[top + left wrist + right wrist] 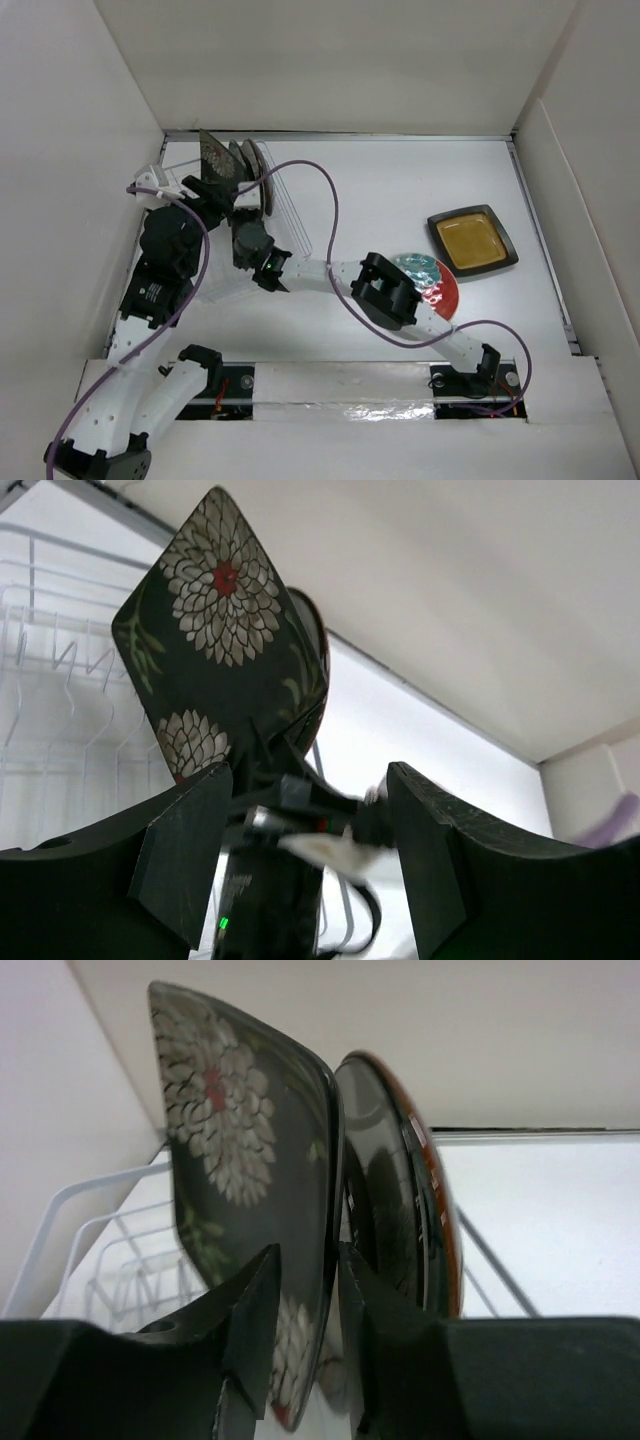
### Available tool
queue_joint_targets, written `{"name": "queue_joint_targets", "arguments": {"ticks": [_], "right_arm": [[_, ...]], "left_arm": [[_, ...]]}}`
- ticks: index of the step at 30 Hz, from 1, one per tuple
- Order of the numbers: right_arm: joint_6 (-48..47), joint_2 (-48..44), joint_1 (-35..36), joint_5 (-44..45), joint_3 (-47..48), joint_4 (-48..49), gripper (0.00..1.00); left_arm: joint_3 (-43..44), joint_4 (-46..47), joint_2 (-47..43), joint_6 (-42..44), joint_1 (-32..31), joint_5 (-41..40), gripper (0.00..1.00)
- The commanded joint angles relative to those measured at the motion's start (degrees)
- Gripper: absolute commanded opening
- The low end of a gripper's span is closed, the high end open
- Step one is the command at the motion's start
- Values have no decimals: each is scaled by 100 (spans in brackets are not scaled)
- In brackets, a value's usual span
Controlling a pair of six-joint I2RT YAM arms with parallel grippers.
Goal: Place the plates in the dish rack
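Note:
My left gripper should next pick up the floral plate by its near edge [204, 162]. The plate's other edges then stay free to sit in the rack [288, 205].
The black square floral plate [213, 157] stands on a corner in the dish rack [288, 205] at the far left. My right gripper [305, 1260] is shut on its lower edge, one finger on each face [240, 1130]. Just behind it stands a dark round plate with a red-brown rim [400, 1190], and other plates [252, 165] stand beside it. My left gripper [305, 780] is open and empty. It is held high above the rack's left part and faces the floral plate [215, 620] and my right gripper. The black square amber-centred plate [472, 240] and the red-and-teal plate [436, 285] lie flat at the right.
White walls close in the table at the left, back and right. The rack's wire slots [40, 680] show left of the floral plate. My right arm [395, 295] crosses the middle of the table and covers part of the red-and-teal plate. A purple cable [330, 200] loops above it.

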Motion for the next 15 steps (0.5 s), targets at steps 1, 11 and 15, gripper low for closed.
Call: {"name": "queue_joint_targets", "arguments": {"ticks": [1,11,15], "right_arm": [[-111,-456,425,-212,-260,1030,36],[204,-1273,548,-590,-1772,1428,60],[660,-1414,478,-678,-1878,1042,47]], "left_arm": [[332,-2,185,-87,34,-133,60],[991,-441,1301,133,34,-273,74],[1027,-757,1750,-7,34,-694,69]]}}
